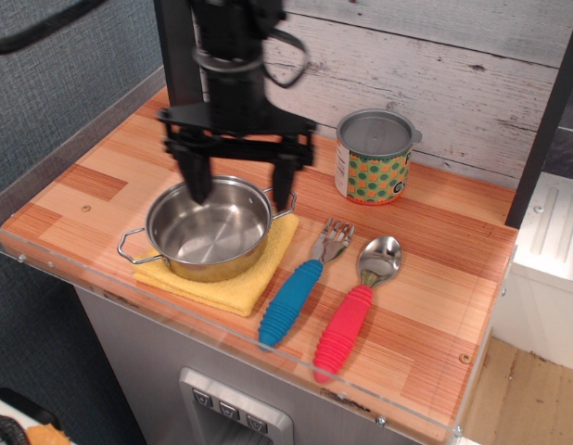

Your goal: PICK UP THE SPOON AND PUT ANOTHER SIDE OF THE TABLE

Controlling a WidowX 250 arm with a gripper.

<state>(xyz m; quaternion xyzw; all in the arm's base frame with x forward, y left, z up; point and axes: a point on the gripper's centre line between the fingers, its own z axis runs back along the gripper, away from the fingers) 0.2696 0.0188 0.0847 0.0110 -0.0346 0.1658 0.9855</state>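
Note:
The robot's gripper will next move the spoon to another side of the table, so it will take the spoon by its red handle near the bowl point(357, 301).
The spoon point(357, 302) lies on the wooden table point(426, 306) near the front right, its shiny bowl pointing away and its ribbed red-pink handle toward the front rim. My gripper point(240, 182) hangs open and empty above the steel pot, its two dark fingers spread wide, well to the left of the spoon.
A blue-handled fork point(303, 284) lies just left of the spoon. A steel pot point(208, 227) sits on a yellow cloth point(229, 281). A patterned tin can point(373, 158) stands at the back. A clear acrylic rim point(222, 329) edges the front.

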